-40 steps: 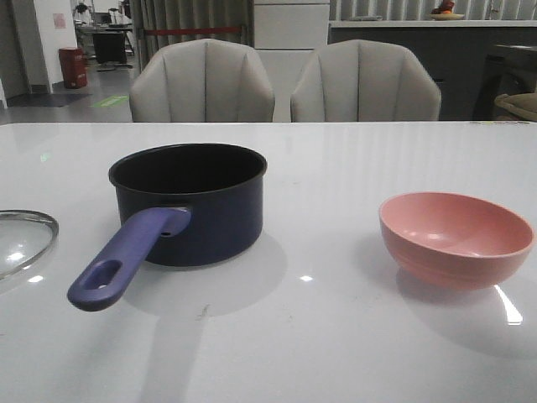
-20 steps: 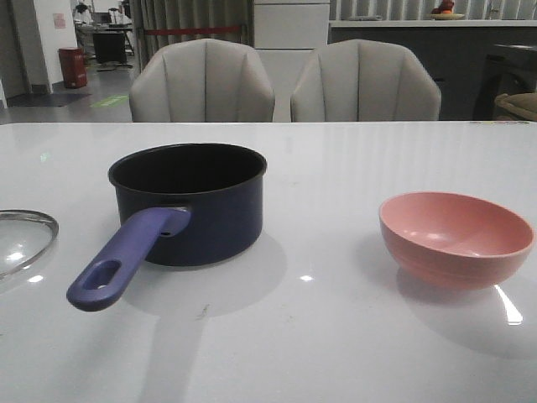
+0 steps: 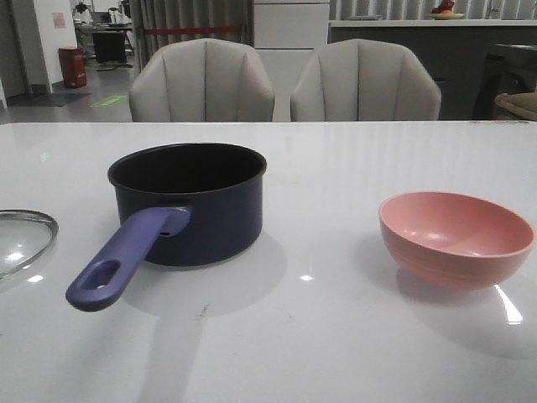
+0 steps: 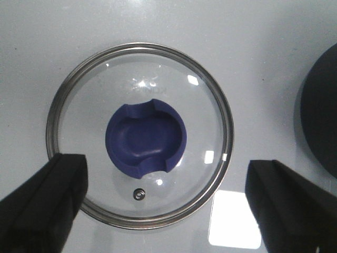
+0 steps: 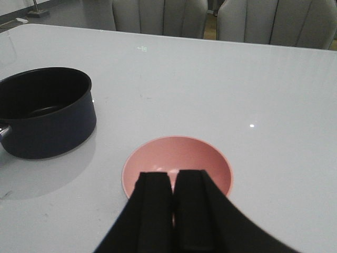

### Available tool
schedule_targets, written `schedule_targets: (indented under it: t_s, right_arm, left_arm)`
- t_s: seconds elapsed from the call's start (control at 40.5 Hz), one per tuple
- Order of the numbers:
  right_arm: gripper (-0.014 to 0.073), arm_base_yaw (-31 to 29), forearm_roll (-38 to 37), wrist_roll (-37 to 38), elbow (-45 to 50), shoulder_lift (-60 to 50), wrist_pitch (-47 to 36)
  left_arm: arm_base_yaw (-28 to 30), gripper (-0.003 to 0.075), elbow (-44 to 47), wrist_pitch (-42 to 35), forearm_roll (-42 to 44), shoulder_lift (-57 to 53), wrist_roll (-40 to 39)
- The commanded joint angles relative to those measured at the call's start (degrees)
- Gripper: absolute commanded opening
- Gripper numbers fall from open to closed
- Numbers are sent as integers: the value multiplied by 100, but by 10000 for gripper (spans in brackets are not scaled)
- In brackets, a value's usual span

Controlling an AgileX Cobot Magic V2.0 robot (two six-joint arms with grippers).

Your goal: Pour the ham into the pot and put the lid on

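Note:
The lid's glass disc lies flat and is too broad for my fingers. I need to grab the lid by its narrow dark-blue knob with my left gripper next.
The dark navy pot stands left of the table's middle, its blue-purple handle pointing toward the front. The glass lid lies flat at the left edge. In the left wrist view the lid with its dark-blue knob sits straight below my left gripper, which is open wide and touches nothing. The pink bowl rests on the right. My right gripper hovers shut in front of the bowl, holding nothing. No ham shows in any view; the black fingers hide part of the bowl's inside.
Two grey chairs stand behind the white table's far edge. The pot's rim shows at the side of the left wrist view, close to the lid. Neither arm appears in the front view.

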Motion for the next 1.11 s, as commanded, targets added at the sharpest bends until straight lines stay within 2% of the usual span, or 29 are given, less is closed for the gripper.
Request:
schedule_targets:
  t_s: [0.0, 0.371, 0.791, 0.939, 0.988, 1.087]
  right_arm:
    - [155, 2, -4, -27, -135, -12, -493]
    - [155, 2, -4, -27, -135, -12, -493]
    - [155, 2, -4, -27, -135, -12, -493]
    - [155, 2, -4, -27, -135, -12, -493]
    - [155, 2, -4, -27, -135, -12, -493]
    - [155, 2, -4, -27, -135, -12, -493]
  left_arm:
    - [21, 638, -449, 44, -9, 37, -111]
    - [-4, 638, -774, 225, 314, 777, -371]
    - [-146, 638, -820, -6, 194, 1277, -371]
    - [-146, 636, -820, -17, 329, 1387, -644]
    - [-146, 623, -820, -47, 341, 1391, -644]
    - [-146, 536, -820, -57, 350, 1391, -644]
